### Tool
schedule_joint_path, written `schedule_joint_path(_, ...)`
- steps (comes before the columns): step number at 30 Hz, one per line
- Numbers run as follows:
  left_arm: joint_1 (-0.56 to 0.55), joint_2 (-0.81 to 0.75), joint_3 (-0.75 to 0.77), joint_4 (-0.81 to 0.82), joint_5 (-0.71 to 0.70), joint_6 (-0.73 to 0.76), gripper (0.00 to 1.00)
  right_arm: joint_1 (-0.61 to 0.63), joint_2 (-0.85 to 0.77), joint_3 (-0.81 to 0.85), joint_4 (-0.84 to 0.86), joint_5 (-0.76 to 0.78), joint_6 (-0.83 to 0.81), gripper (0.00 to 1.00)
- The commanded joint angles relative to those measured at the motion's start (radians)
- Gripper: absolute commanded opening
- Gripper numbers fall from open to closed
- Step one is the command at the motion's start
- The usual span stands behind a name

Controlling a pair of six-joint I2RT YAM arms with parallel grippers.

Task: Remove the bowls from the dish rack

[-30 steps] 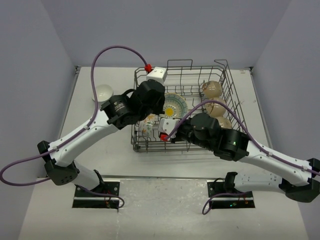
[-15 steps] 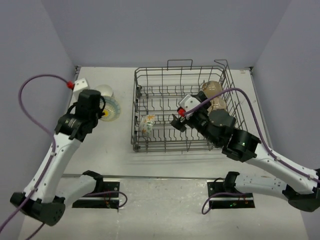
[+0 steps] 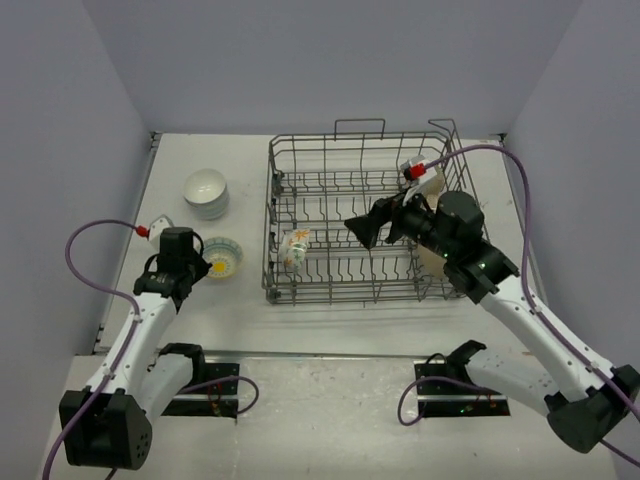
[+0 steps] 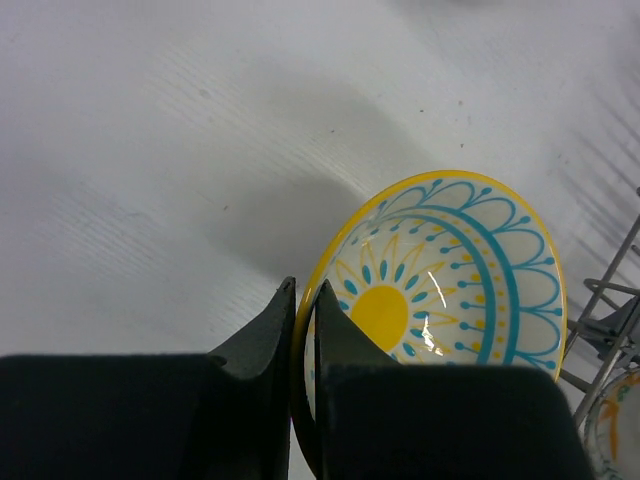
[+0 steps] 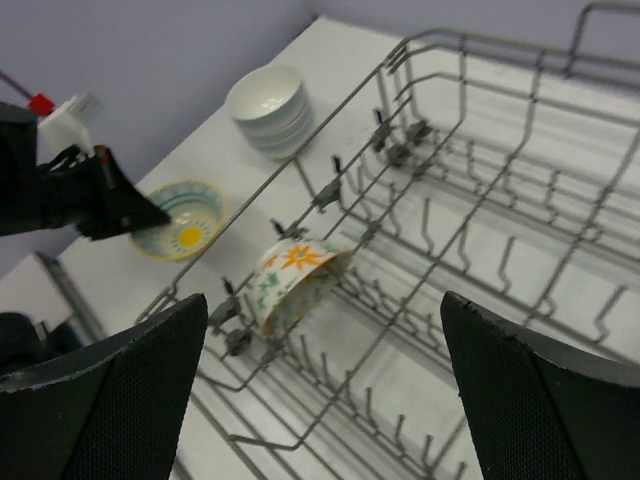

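Note:
The bowl's wide shadow shows a gap below. My left gripper should keep holding the bowl and lower it about 6 cm before letting go, because the bowl would fall if I opened now.
My left gripper [image 4: 305, 300] is shut on the near rim of a bowl [image 4: 445, 275] with a yellow rim and a blue and yellow pattern. This bowl [image 3: 222, 257] hangs a little above the table, left of the dish rack [image 3: 365, 150]. A floral bowl [image 5: 295, 275] lies on its side among the tines at the rack's front left [image 3: 295, 247]. My right gripper [image 5: 325, 330] hangs open above the rack's middle [image 3: 365, 230], holding nothing. A tan bowl [image 3: 433, 257] shows partly under the right arm.
A stack of white bowls [image 3: 206, 192] stands on the table behind the left gripper and also appears in the right wrist view [image 5: 268, 105]. The rack's wire corner [image 4: 610, 320] is close to the right of the held bowl. Walls enclose the table on three sides.
The left arm carried the patterned bowl out of the rack and down toward the table at the left. The right gripper opened and pulled back to the right, above the rack.

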Motion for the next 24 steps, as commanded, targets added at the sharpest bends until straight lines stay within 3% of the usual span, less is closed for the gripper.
schedule_joint_path(1, 0.01, -0.044, -0.062, 0.245, 0.042, -0.078, 0.0, -0.023, 0.034, -0.08, 0.163, -0.29, 0.205, 0.99)
schedule_joint_path(3, 0.01, -0.055, -0.15, 0.34, 0.072, -0.092, 0.0, -0.026, 0.063, -0.128, 0.304, -0.338, 0.262, 0.99)
schedule_joint_path(8, 0.01, -0.02, -0.247, 0.419, 0.049, -0.115, 0.0, -0.04, 0.238, -0.071, 0.394, -0.522, 0.444, 0.99)
schedule_joint_path(13, 0.01, 0.01, -0.294, 0.468, 0.025, -0.113, 0.0, -0.038, 0.359, -0.096, 0.545, -0.527, 0.609, 0.99)
schedule_joint_path(15, 0.01, 0.022, -0.299, 0.476, 0.016, -0.11, 0.06, -0.038, 0.387, -0.106, 0.575, -0.523, 0.658, 0.99)
schedule_joint_path(17, 0.01, 0.019, -0.299, 0.47, 0.006, -0.113, 0.15, -0.038, 0.427, -0.114, 0.616, -0.535, 0.695, 0.99)
schedule_joint_path(19, 0.01, -0.004, -0.296, 0.448, -0.013, -0.115, 0.34, -0.038, 0.464, -0.122, 0.633, -0.547, 0.725, 0.99)
schedule_joint_path(21, 0.01, -0.016, -0.287, 0.428, -0.02, -0.118, 0.56, -0.038, 0.478, -0.136, 0.633, -0.524, 0.745, 0.99)
schedule_joint_path(22, 0.01, -0.023, -0.28, 0.416, -0.018, -0.116, 0.77, -0.04, 0.481, -0.143, 0.627, -0.506, 0.751, 0.99)
schedule_joint_path(24, 0.01, -0.043, -0.248, 0.364, -0.02, -0.119, 0.94, -0.04, 0.481, -0.165, 0.606, -0.457, 0.758, 0.98)
